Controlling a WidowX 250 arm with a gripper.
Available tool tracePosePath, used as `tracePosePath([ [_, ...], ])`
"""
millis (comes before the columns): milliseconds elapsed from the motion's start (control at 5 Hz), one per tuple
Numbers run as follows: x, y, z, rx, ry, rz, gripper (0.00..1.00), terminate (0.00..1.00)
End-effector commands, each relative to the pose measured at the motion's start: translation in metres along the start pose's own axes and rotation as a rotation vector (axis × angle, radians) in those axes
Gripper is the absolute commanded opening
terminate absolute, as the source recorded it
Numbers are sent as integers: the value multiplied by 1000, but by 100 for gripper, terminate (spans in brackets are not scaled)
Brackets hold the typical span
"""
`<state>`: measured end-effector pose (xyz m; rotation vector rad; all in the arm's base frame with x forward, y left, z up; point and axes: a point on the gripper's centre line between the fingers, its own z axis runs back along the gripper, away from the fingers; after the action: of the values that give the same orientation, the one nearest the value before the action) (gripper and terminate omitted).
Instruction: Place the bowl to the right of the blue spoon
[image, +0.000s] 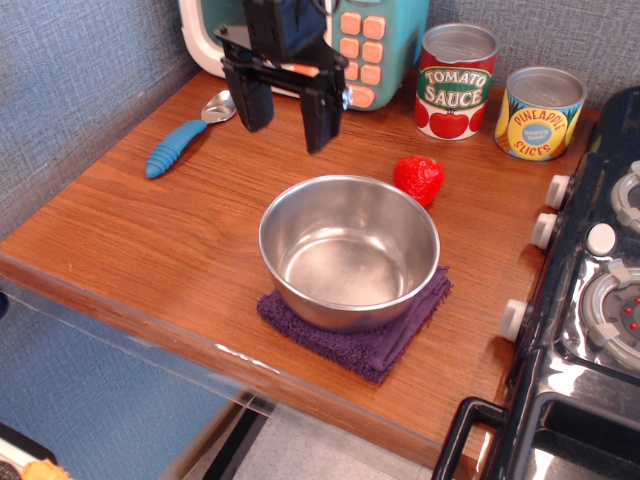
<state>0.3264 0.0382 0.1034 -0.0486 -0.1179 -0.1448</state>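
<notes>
The steel bowl should go beside the blue spoon (185, 137), so my gripper needs to grab it by its rim (266, 222) next.
The shiny steel bowl (349, 250) stands upright on a purple cloth (372, 337) near the front of the wooden counter. The blue spoon (185, 137) lies at the back left, blue handle toward the front left, silver head toward the back. My black gripper (288, 118) hangs open and empty above the counter, between the spoon and the bowl, behind and left of the bowl's rim. It touches nothing.
A toy microwave (352, 45) stands at the back behind the gripper. A tomato sauce can (455, 82) and a pineapple can (540, 113) stand at the back right. A red strawberry (419, 178) lies just behind the bowl. A toy stove (590, 300) borders the right side.
</notes>
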Motion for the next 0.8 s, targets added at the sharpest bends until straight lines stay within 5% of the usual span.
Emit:
tracePosePath([
  [0,-35,2,-36,29,109,-11,100,0],
  [400,-33,12,-89,17,248,8,100,0],
  [600,-31,9,-90,36,238,-6,0,0],
])
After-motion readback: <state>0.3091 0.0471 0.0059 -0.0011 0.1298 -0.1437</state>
